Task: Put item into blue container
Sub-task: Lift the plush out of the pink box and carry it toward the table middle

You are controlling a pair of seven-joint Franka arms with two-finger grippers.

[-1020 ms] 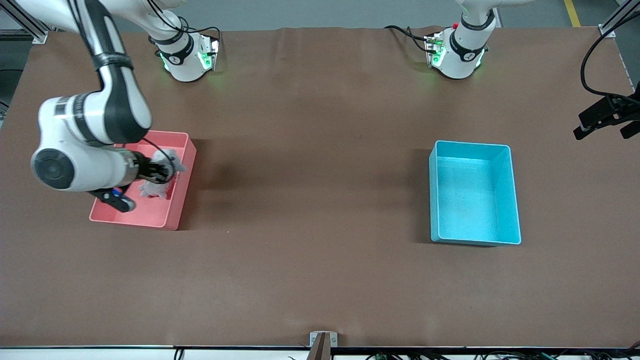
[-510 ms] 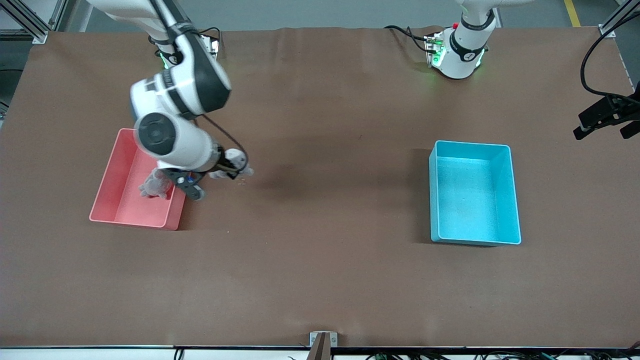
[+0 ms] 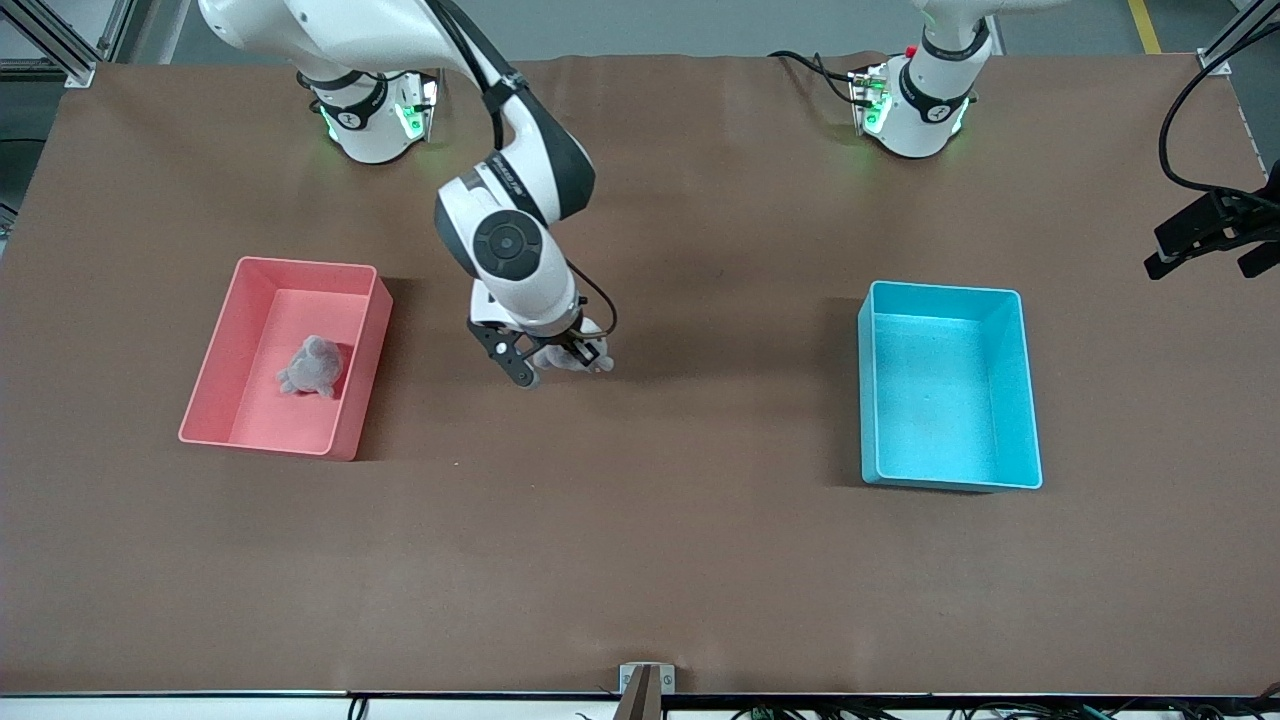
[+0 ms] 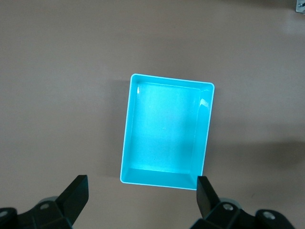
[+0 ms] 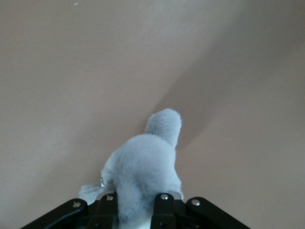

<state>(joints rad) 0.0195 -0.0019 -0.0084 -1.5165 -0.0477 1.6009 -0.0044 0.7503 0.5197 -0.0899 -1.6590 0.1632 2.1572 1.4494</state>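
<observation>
My right gripper should lower the toy about 7 cm and carry it about 7 cm across toward the blue container first: the grey plush toy (image 5: 143, 167) is hanging above the table and would fall if I opened now.
My right gripper (image 3: 566, 352) hangs over the bare middle of the table, shut on a small grey plush toy (image 3: 598, 362). In the right wrist view the plush toy (image 5: 143, 164) bulges out between the closed fingers of the right gripper (image 5: 136, 202). The empty blue container (image 3: 945, 400) stands toward the left arm's end of the table, well apart from the toy. In the left wrist view the blue container (image 4: 164, 129) lies far below my left gripper (image 4: 142, 185), which is open with nothing in it. The left gripper (image 3: 1208, 250) waits high up at the table's edge.
A pink bin (image 3: 362, 375) stands toward the right arm's end of the table, with a second grey plush toy (image 3: 312, 367) lying inside it. Brown tabletop stretches between the two bins.
The right arm has lifted one plush toy out of the pink bin and carried it toward the middle of the table. The left arm has stayed put.
</observation>
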